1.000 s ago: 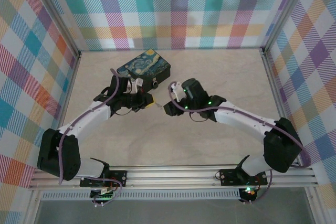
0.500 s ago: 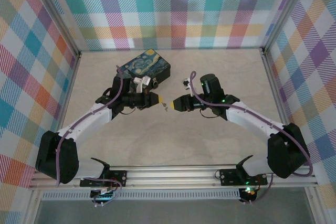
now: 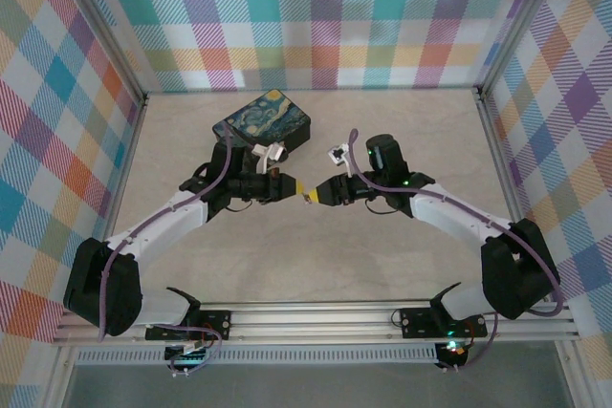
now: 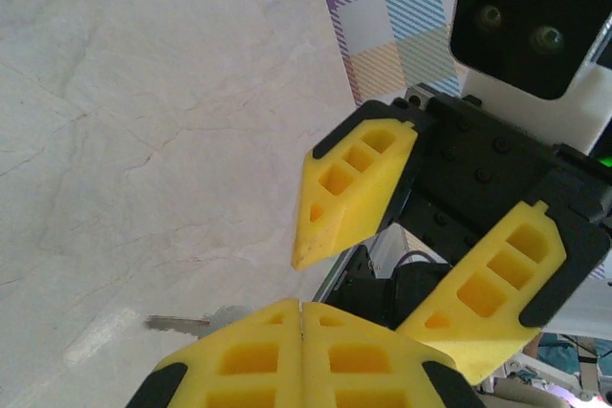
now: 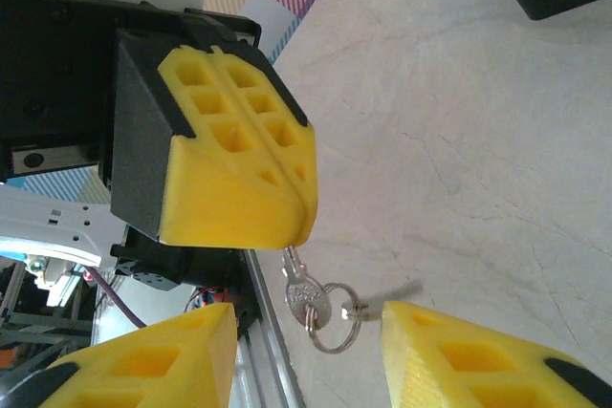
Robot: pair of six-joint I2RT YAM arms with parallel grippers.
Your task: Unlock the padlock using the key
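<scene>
The small silver key needs to be grabbed next by its head (image 3: 307,199) (image 5: 306,296) beside the ring with my right gripper. That leaves the key's blade free to unlock the padlock.
My left gripper (image 3: 293,187) is shut, pinching the blade tip of a small silver key (image 5: 308,293). The key hangs from the closed yellow fingers (image 5: 239,174) with a ring (image 5: 335,330) and a second key on it. My right gripper (image 5: 306,324) is open and faces the left one tip to tip, its fingers on either side of the hanging key bunch without touching it. From the left wrist, a grey key blade (image 4: 182,324) pokes out beside my left gripper (image 4: 301,307). A tiny dark thing at the box's near edge (image 3: 285,148) may be the padlock; it is too small to tell.
The box printed with a swirling blue-yellow night sky (image 3: 263,119) lies at the back, just behind the left arm. Checked walls close in the marble tabletop (image 3: 402,131) on three sides. An aluminium rail (image 3: 316,320) runs along the near edge.
My left gripper has moved right toward the other one, and the two now almost meet tip to tip over the middle of the table. The right jaws have narrowed slightly.
</scene>
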